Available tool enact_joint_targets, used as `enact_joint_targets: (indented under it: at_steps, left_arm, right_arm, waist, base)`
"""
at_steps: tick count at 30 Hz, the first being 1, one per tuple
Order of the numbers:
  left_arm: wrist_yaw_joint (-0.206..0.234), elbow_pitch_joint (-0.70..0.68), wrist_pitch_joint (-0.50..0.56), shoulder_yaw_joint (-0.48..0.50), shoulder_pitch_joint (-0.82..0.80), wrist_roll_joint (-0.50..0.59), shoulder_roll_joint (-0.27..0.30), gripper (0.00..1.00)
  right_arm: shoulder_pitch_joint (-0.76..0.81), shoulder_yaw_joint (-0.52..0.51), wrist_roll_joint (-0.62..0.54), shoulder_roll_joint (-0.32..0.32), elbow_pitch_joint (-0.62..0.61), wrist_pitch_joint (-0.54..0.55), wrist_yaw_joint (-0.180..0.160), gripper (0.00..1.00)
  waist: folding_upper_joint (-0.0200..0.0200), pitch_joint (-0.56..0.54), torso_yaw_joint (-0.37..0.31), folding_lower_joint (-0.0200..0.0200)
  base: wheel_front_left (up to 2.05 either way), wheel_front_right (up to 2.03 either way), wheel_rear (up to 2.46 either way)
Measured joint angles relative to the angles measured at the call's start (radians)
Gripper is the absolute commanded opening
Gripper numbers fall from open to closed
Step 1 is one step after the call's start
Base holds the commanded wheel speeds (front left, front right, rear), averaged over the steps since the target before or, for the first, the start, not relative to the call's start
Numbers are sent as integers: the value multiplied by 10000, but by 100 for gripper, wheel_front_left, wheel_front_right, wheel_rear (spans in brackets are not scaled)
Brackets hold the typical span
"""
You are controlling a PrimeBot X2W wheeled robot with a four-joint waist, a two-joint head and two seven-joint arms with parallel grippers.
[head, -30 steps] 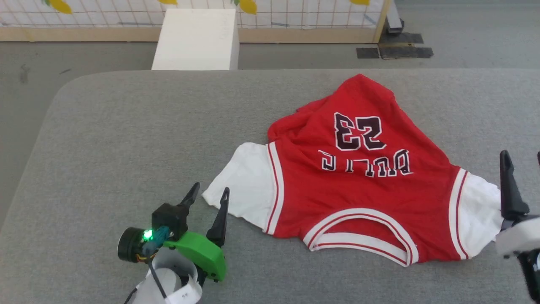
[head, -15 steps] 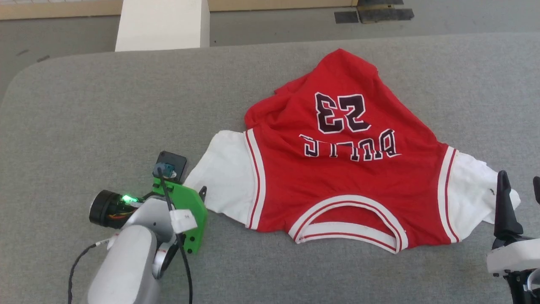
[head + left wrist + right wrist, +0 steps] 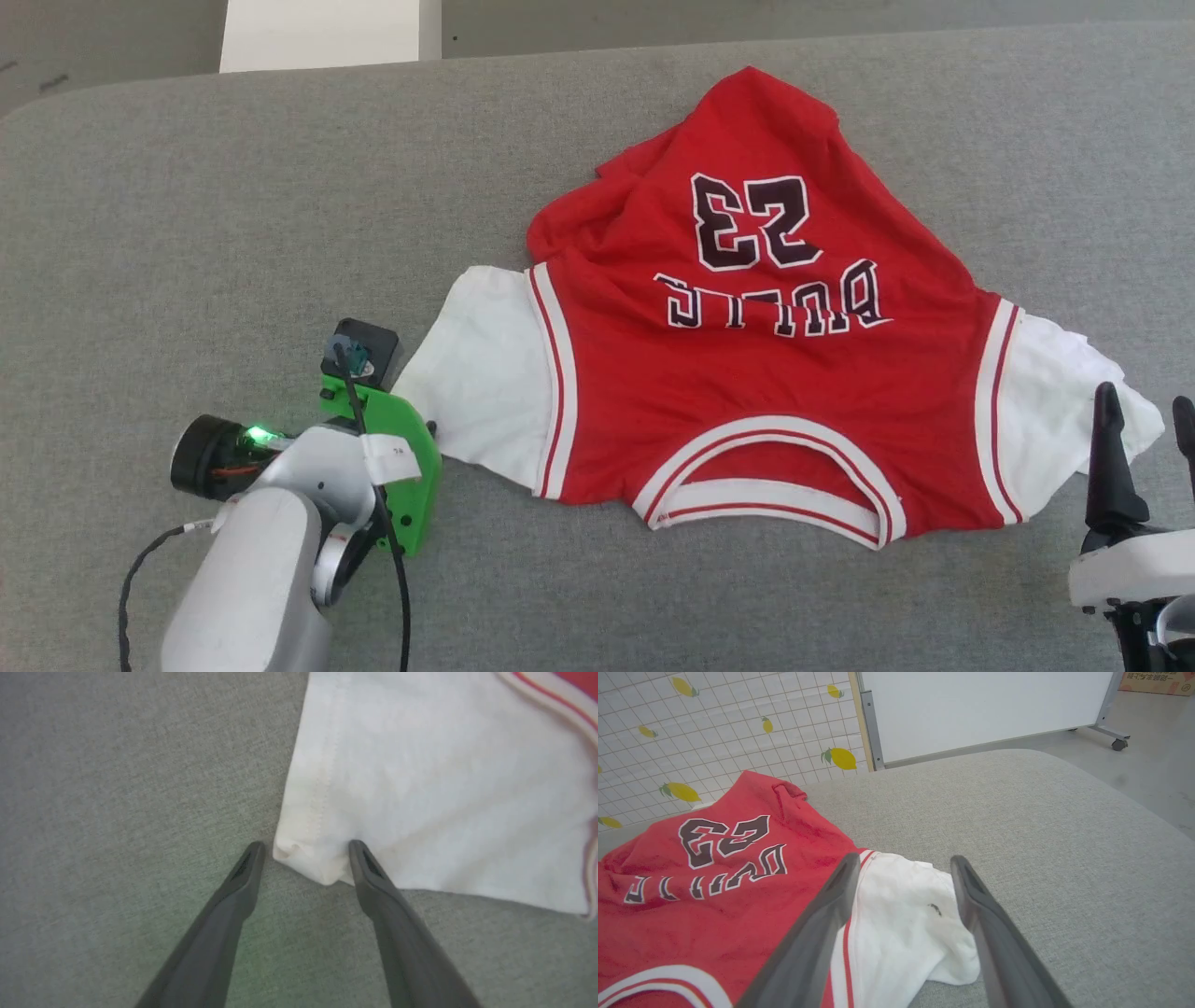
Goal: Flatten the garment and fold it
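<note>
The rest of the jersey's white sleeve lies flat on the tabletop. The left gripper next needs to grab the jersey by its puckered sleeve corner [image 3: 309, 861].
The garment [image 3: 766, 392] is a red jersey with white sleeves, lying front up on the grey table with its collar toward me and its lettering upside down. The far hem is bunched to a point. My left gripper [image 3: 425, 425] points down at the near corner of the left white sleeve [image 3: 476, 373]. In the left wrist view the left gripper [image 3: 306, 845] is open, with that sleeve corner [image 3: 420, 788] between its fingertips. My right gripper [image 3: 1145, 401] stands open at the crumpled right sleeve [image 3: 1055, 420]. In the right wrist view the right gripper [image 3: 905, 857] frames this sleeve [image 3: 906, 924] from above.
The grey fabric-covered table [image 3: 187, 187] has wide bare room to the left of the jersey, whose far point nearly reaches the table's far edge. A white box [image 3: 322, 33] stands past the far edge. The right wrist view has a lemon-patterned screen [image 3: 714, 723] and a white wheeled panel [image 3: 980, 704] behind the table.
The head camera has tilted down, shifting the picture. My left arm has reached forward and tipped its gripper down onto the left sleeve's corner. The right gripper has stayed open by the right sleeve.
</note>
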Motion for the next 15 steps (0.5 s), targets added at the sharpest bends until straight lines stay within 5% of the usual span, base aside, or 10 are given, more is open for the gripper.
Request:
enact_joint_targets:
  at_steps: [4,10,11,15]
  left_arm:
    - [-27,-92,-88,10,37,-305,-67,0]
    - [734,-477,-2157,715,719,-355,-207,0]
    - [1103,-784,-2738,1018,998,-355,-257,0]
    - [1423,-1338,-3003,1164,1323,-326,-276,0]
  right_arm:
    - [-1,21,-121,4,173,69,0,100]
    - [268,305,-86,-174,460,1921,0,100]
    - [628,579,-77,-483,401,2968,0,100]
    - [955,623,69,-886,215,4518,0,100]
  waist:
    - [0,-19,66,0]
    - [0,-432,227,0]
    - [0,-600,333,0]
    - [0,-733,517,0]
  base:
    - [0,0,0]
    - [0,0,0]
    - [0,0,0]
    - [0,0,0]
